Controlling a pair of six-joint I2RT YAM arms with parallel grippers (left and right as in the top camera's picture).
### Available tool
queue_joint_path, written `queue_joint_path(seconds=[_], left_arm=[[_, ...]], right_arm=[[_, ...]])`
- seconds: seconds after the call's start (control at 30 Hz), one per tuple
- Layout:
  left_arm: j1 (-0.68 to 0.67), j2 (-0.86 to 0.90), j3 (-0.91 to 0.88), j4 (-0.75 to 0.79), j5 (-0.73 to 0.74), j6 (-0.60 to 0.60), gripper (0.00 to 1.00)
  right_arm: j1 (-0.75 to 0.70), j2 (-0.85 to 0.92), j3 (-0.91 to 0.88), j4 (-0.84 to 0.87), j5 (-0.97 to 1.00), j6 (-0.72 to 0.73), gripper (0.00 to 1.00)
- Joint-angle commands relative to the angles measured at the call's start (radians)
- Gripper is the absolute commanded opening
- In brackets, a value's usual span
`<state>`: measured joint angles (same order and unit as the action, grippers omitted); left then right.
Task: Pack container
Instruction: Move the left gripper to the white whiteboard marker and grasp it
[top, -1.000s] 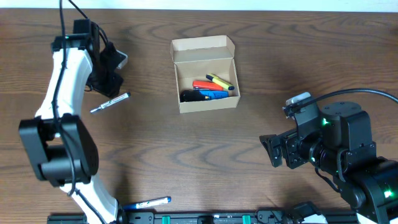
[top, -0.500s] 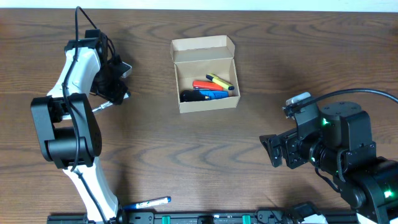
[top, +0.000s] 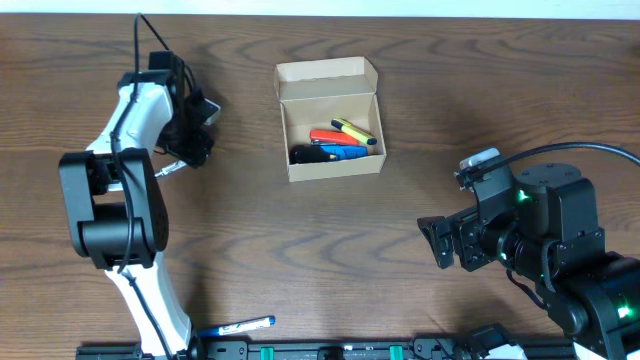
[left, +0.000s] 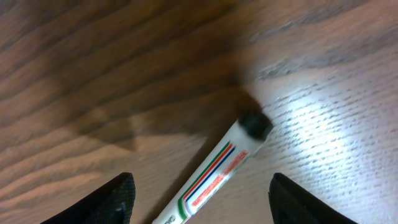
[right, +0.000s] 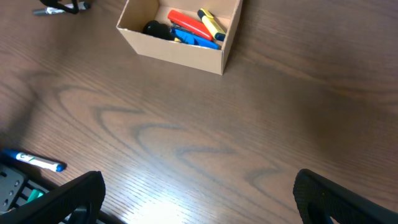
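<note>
I will pack the white pen into the container (top: 330, 165), so my left gripper grabs its printed body, leaving its black end with the cap free.
The tan cardboard container (top: 330, 165) stands open at the table's upper middle, lid flap back, holding a yellow marker and red, blue and black items (top: 335, 142). It also shows in the right wrist view (right: 186, 53). A white pen with a black cap (left: 221, 168) lies on the table between the open fingers of my left gripper (left: 202, 202), which is low over it. In the overhead view the left gripper (top: 190, 150) covers most of this pen (top: 168, 169). My right gripper (top: 438, 243) is open and empty, over bare table at the right.
A blue-and-white pen (top: 235, 326) lies near the front edge at the left, also in the right wrist view (right: 34, 161). The arm bases and a rail run along the front edge.
My left gripper has moved right and down over the white pen, which now lies between its fingers. The right arm has not moved.
</note>
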<state>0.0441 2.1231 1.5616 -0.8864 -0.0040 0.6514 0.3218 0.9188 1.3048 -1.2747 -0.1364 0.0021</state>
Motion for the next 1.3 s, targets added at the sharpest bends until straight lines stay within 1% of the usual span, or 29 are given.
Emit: queue_joint_path(seconds=[0.0,0.1,0.27,0.4,0.43,0.47,0.57,0.7,0.8,0.97,1.03,1.1,1.27], left_arm=[[0.000,0.017,-0.023,0.011,-0.011,-0.009,0.70],[0.000,0.017,-0.045,0.032,-0.012,-0.012,0.69],[0.000,0.017,-0.080,0.060,-0.014,-0.012,0.65],[0.000,0.017,-0.085,0.064,-0.015,-0.020,0.57],[0.000,0.017,-0.085,0.068,-0.015,-0.024,0.53],[0.000,0.017,-0.085,0.071,-0.015,-0.028,0.45],[0.000,0.017,-0.085,0.081,-0.026,-0.051,0.28],[0.000,0.017,-0.085,0.083,-0.030,-0.088,0.14],[0.000,0.016,-0.084,0.082,-0.039,-0.137,0.06],[-0.008,-0.002,-0.055,0.068,-0.084,-0.274,0.06],[-0.018,-0.018,-0.031,0.046,-0.085,-0.305,0.06],[-0.031,-0.039,0.000,0.024,-0.096,-0.348,0.06],[-0.074,-0.133,0.079,0.002,-0.114,-0.500,0.06]], right_arm=[[-0.006,-0.003,-0.003,-0.001,-0.003,-0.015,0.99],[-0.006,-0.003,-0.003,-0.001,-0.002,-0.015,0.99],[-0.006,-0.003,-0.003,-0.001,-0.003,-0.015,0.99],[-0.006,-0.003,-0.003,-0.001,-0.003,-0.015,0.99],[-0.006,-0.003,-0.003,-0.001,-0.003,-0.015,0.99],[-0.006,-0.003,-0.003,-0.001,-0.002,-0.015,0.99],[-0.006,-0.003,-0.003,-0.001,-0.002,-0.015,0.99],[-0.006,-0.003,-0.003,-0.001,-0.003,-0.015,0.99],[-0.006,-0.003,-0.003,-0.001,-0.003,-0.015,0.99],[-0.006,-0.003,-0.003,-0.001,-0.003,-0.015,0.99],[-0.006,-0.003,-0.003,-0.001,-0.002,-0.015,0.99],[-0.006,-0.003,-0.003,-0.001,-0.003,-0.015,0.99],[-0.006,-0.003,-0.003,-0.001,-0.003,-0.015,0.99]])
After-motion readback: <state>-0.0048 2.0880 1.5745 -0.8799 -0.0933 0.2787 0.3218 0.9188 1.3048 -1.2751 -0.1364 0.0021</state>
